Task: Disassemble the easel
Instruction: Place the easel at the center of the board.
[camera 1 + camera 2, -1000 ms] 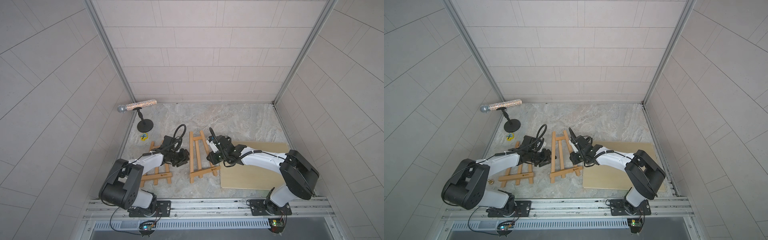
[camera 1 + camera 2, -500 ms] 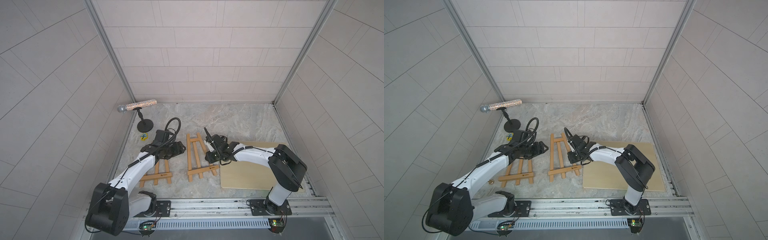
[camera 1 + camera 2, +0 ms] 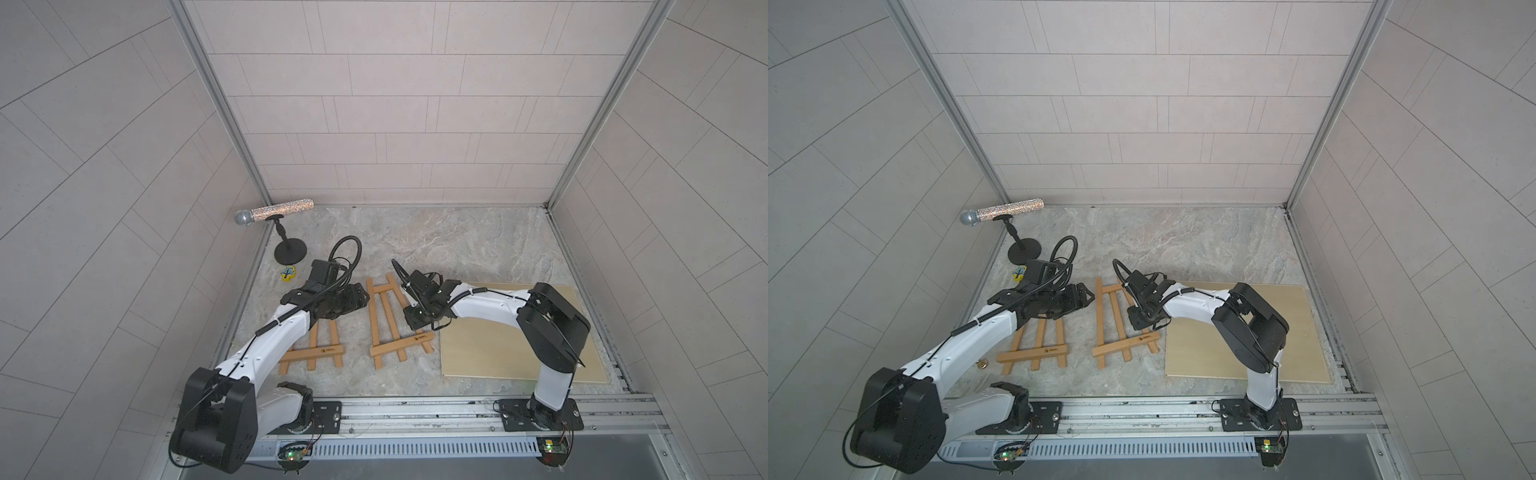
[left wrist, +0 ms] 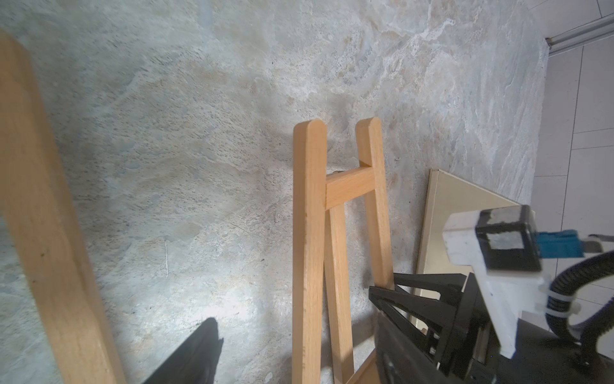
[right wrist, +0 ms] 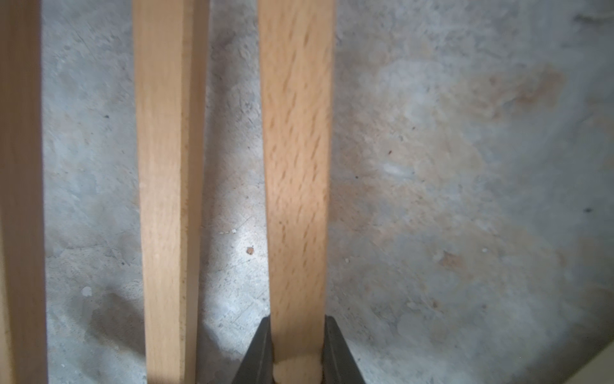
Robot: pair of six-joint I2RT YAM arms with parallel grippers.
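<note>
The right gripper will let go of the middle easel, because flat floor is close below it, beside the beige board, and the easel would rest there.
Two wooden easel frames lie flat on the stone floor. The middle easel (image 3: 390, 320) (image 3: 1115, 322) has its right leg (image 5: 295, 166) pinched in my shut right gripper (image 3: 415, 322) (image 3: 1136, 322) (image 5: 297, 352), about halfway along. My left gripper (image 3: 357, 297) (image 3: 1081, 297) (image 4: 299, 365) is open, close to this easel's top left. In the left wrist view its left rail (image 4: 307, 249) runs between the two dark fingers, touching neither. The other easel (image 3: 320, 353) (image 3: 1038, 353) lies partly under my left arm.
A beige board (image 3: 519, 332) (image 3: 1237, 332) lies flat to the right, under my right arm. A glitter microphone on a black stand (image 3: 272, 210) and a small yellow item (image 3: 287, 273) sit at the back left. A small brass piece (image 3: 983, 365) lies by the left easel's foot.
My left gripper has opened wider and its arm has lifted and stretched forward. The right gripper, still shut on the leg, has drawn the middle easel slightly to the left.
</note>
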